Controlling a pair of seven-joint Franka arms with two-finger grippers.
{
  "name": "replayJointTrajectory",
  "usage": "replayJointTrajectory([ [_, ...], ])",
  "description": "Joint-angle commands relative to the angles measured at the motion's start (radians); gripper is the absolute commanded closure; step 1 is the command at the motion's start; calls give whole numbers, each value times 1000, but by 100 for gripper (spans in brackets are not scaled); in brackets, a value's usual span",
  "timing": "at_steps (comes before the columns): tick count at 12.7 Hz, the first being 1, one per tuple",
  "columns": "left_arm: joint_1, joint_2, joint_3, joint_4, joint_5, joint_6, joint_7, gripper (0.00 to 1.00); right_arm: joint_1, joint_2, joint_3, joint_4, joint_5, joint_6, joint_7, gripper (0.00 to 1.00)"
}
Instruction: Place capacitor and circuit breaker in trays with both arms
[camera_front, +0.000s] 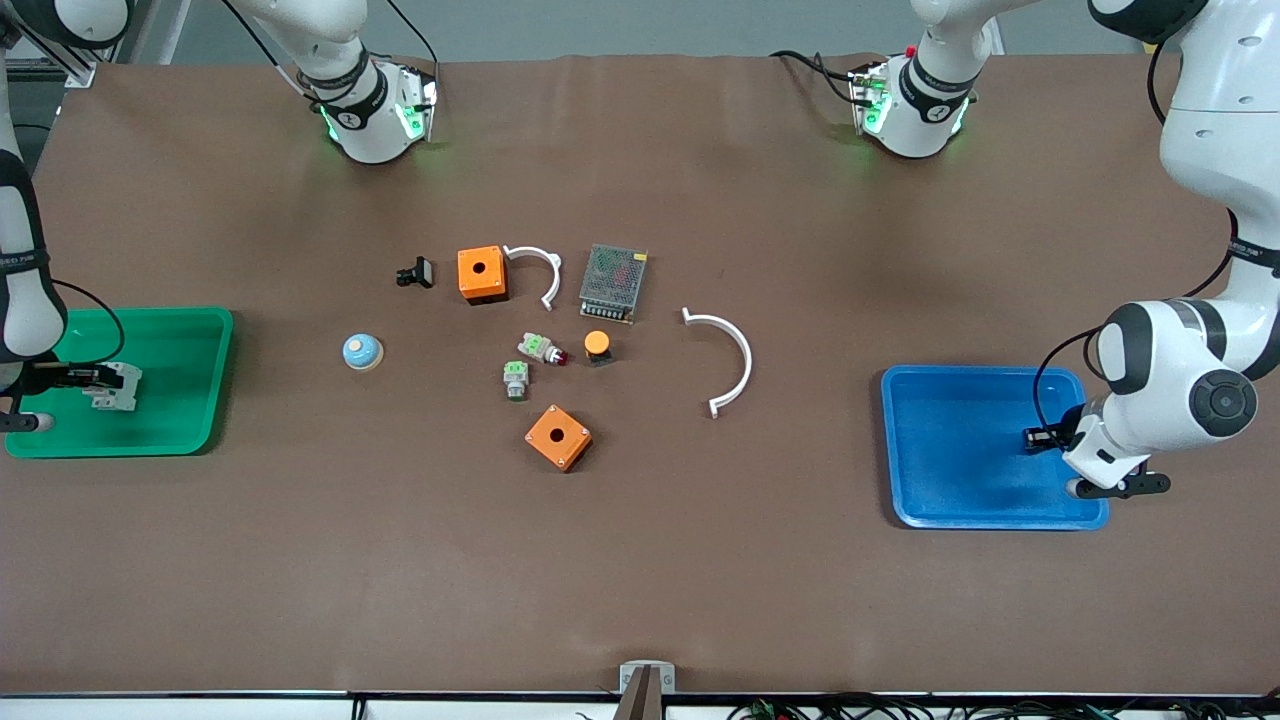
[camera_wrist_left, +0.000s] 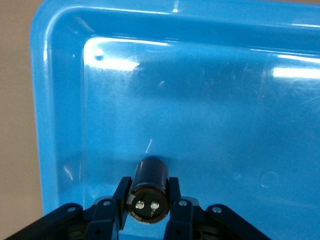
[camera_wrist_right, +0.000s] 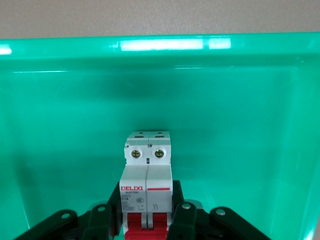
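The circuit breaker's base (camera_front: 116, 389) (camera_wrist_right: 146, 182) sits low at the green tray's bottom, well inside the green tray's rim, so it is now time for my right gripper to open.
The capacitor (camera_wrist_left: 148, 187) is a small black cylinder with a dark end showing two terminals. My left gripper (camera_wrist_left: 148, 202) is shut on it, low over the blue tray (camera_wrist_left: 60, 100). In the front view that gripper (camera_front: 1045, 438) is over the part of the blue tray (camera_front: 960, 500) toward the left arm's end. The circuit breaker (camera_wrist_right: 147, 175) is a white-grey block with red levers. My right gripper (camera_wrist_right: 147, 215) is shut on it, low in the green tray (camera_wrist_right: 250, 125). In the front view the breaker (camera_front: 118, 386) and right gripper (camera_front: 85, 380) are over the green tray (camera_front: 180, 400).
In the table's middle lie two orange boxes (camera_front: 481, 273) (camera_front: 558, 437), two white arcs (camera_front: 540, 268) (camera_front: 730, 360), a mesh-topped power supply (camera_front: 613, 282), a black clip (camera_front: 416, 272), a blue dome (camera_front: 361, 351), two grey green-topped parts (camera_front: 516, 380) and an orange-capped button (camera_front: 598, 346).
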Motion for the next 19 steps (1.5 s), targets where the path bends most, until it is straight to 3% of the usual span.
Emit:
replayJointTrajectory([
  [1, 3, 3, -7, 12, 22, 5, 21, 1, -25, -5, 24, -1, -14, 5, 0, 71],
  [4, -1, -55, -19, 29, 10, -23, 21, 0, -21, -15, 24, 0, -14, -9, 3, 0],
  [6, 0, -141, -59, 64, 6, -124, 21, 0, -10, -83, 27, 13, -15, -93, 5, 0],
  [9, -1, -245, -111, 194, 3, -348, 18, 0, 50, -249, 30, 91, -12, -401, 24, 2],
  [12, 0, -352, -156, 286, -26, -552, 21, 0, 165, -428, 30, 86, -10, -593, 191, 3],
  [14, 2, -446, -151, 285, -131, -623, 19, 0, 249, -511, 29, 77, 34, -676, 273, 2],
  [17, -12, -540, -145, 276, -147, -743, 36, 0, 364, -580, 30, 39, 97, -712, 392, 2],
  [18, -48, -569, -136, 267, -147, -754, 31, 0, 412, -591, 30, 34, 104, -712, 464, 2],
  [19, -111, -600, -81, 253, -145, -778, 30, 0, 450, -596, 30, 36, 105, -706, 510, 2],
])
